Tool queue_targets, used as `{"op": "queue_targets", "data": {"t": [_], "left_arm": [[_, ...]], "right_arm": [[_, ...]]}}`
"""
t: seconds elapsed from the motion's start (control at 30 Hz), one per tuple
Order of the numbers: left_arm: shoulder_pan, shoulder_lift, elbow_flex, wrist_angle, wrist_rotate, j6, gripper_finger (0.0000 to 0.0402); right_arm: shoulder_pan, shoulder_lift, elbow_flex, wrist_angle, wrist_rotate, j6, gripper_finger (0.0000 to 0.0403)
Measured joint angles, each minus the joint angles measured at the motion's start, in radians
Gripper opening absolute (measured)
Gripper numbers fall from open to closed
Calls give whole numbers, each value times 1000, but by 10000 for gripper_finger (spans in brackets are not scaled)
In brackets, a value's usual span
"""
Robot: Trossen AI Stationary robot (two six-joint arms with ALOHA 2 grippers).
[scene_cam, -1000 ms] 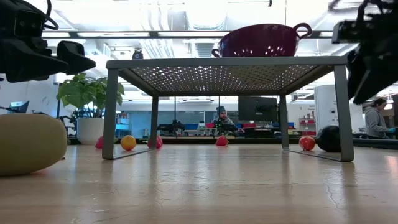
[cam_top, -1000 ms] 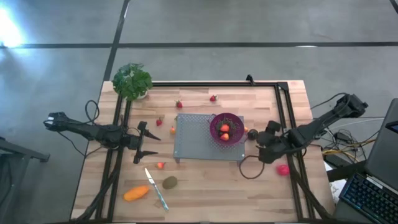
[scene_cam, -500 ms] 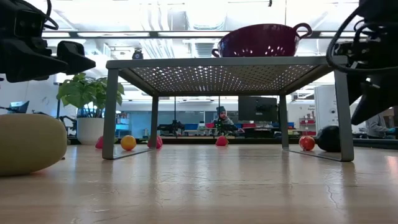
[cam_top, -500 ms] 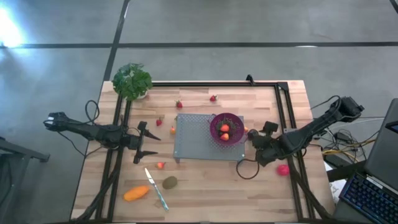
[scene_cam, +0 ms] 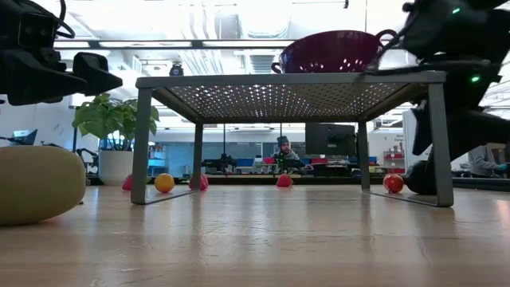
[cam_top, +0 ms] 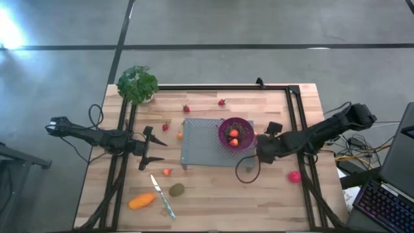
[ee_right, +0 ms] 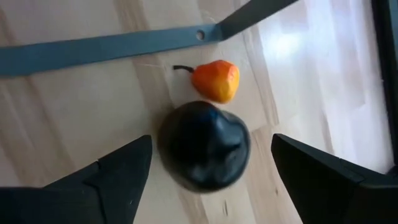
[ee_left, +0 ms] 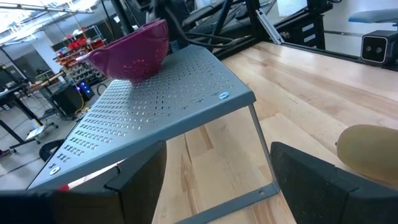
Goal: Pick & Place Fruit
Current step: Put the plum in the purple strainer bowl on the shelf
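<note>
My right gripper picks up the dark round fruit by its rounded sides next, to place it in the purple colander (cam_top: 226, 129).
The dark round fruit (ee_right: 205, 146) lies on the wood by the stand's right leg, with a small orange-red fruit (ee_right: 216, 81) just beyond it. My right gripper (ee_right: 211, 149) hangs open above the dark fruit, one finger on either side, apart from it. My left gripper (cam_top: 149, 148) waits open, left of the stand. Scattered on the table are strawberries (cam_top: 186, 109), a brown-green oval (cam_top: 176, 189), an elongated orange piece (cam_top: 141, 201) and a pink-red ball (cam_top: 295, 176). Red pieces (cam_top: 233, 134) sit in the purple colander (cam_top: 226, 129).
The grey perforated stand (cam_top: 200, 145) carries the colander at mid-table; its leg and foot bar (ee_right: 112, 46) run close beside the dark fruit. A knife (cam_top: 163, 196) lies near the front left, and a potted plant (cam_top: 137, 84) stands at the far left corner. A black frame rail (cam_top: 294, 123) runs along the right.
My right gripper has moved toward the table's left and downward, from near the right rail to a spot over the dark round fruit beside the stand. The left arm and the fruit have kept still.
</note>
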Motion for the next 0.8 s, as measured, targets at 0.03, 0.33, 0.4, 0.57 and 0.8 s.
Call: {"op": "queue_targets", "data": {"t": [0.03,0.33,0.4,0.57,0.8], "left_arm": [[0,0,0,0,0,0,291],[0,0,0,0,0,0,291],[0,0,0,0,0,0,291],[0,0,0,0,0,0,291],[0,0,0,0,0,0,291]], "right_arm": [[-16,5,0,7,-11,-14,332],[-87,97,-18,36,-48,-59,354],[-88,119,-18,36,-50,-61,351],[-87,147,-17,46,-57,-73,332],[-88,113,-22,50,-82,-73,287]]}}
